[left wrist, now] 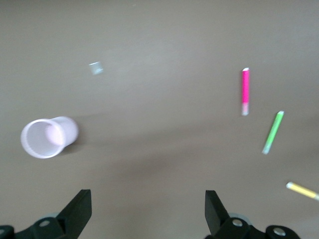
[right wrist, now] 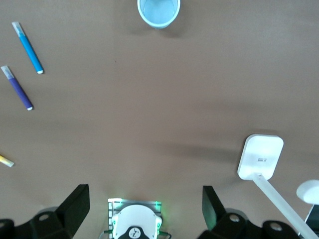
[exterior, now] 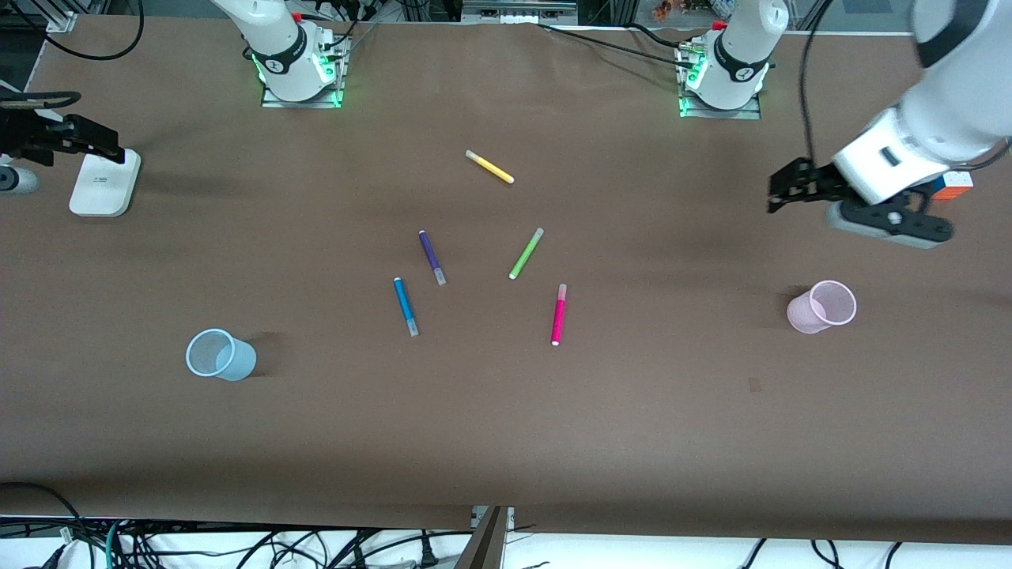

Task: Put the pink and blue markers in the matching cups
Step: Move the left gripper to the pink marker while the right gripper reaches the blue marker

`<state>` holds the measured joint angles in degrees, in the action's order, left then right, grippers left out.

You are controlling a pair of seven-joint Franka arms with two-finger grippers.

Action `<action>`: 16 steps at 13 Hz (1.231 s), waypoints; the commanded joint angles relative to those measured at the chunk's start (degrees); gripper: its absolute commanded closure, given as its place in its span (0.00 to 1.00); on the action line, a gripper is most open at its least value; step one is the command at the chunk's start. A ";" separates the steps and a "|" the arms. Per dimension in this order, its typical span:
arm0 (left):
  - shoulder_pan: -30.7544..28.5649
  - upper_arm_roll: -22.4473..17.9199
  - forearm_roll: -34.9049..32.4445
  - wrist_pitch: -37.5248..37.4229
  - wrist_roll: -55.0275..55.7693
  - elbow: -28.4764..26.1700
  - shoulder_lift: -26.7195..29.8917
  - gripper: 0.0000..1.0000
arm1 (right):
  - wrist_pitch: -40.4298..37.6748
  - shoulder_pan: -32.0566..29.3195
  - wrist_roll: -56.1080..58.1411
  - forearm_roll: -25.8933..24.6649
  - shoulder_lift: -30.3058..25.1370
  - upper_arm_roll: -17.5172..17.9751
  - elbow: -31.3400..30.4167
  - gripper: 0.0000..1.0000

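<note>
My left gripper grabs the pink marker by its pale pink end [exterior: 562, 292] next, to place it in the pink cup [exterior: 822, 307].
The pink marker [exterior: 558, 314] and the blue marker [exterior: 405, 306] lie flat near the table's middle, apart from each other. The light blue cup [exterior: 221, 356] stands toward the right arm's end, the pale pink cup [exterior: 822, 307] toward the left arm's end; both look empty. My left gripper [exterior: 779, 192] is open and empty, up over bare table near the pink cup. Its wrist view shows the gripper [left wrist: 148, 199], pink cup [left wrist: 49, 137] and pink marker [left wrist: 245, 91]. My right gripper [exterior: 95, 130] is open and empty at its table end. Its wrist view shows the gripper [right wrist: 146, 196], blue cup [right wrist: 158, 11] and blue marker [right wrist: 30, 48].
A purple pen [exterior: 432, 258], a green pen [exterior: 526, 254] and a yellow pen [exterior: 490, 167] lie among the markers, farther from the front camera. A white flat device [exterior: 104, 183] lies under the right gripper. A coloured cube [exterior: 957, 186] sits by the left arm.
</note>
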<state>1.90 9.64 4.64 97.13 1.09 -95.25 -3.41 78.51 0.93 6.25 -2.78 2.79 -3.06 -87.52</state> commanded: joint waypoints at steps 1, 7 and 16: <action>0.21 6.15 0.29 5.85 8.54 1.73 -7.46 0.00 | 1.56 0.21 -0.45 -0.12 5.44 0.42 1.56 0.00; 6.00 8.46 -3.38 25.80 19.80 0.42 -22.06 0.00 | 10.06 4.59 -0.27 -0.20 14.15 0.95 1.48 0.00; 15.31 7.76 -13.05 38.74 29.47 0.76 -36.21 0.00 | 29.84 17.16 -1.15 6.63 30.86 1.13 1.39 0.00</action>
<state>14.63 18.18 -4.97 133.70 27.48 -95.77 -37.00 106.52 16.16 5.42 1.02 31.77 -1.55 -87.58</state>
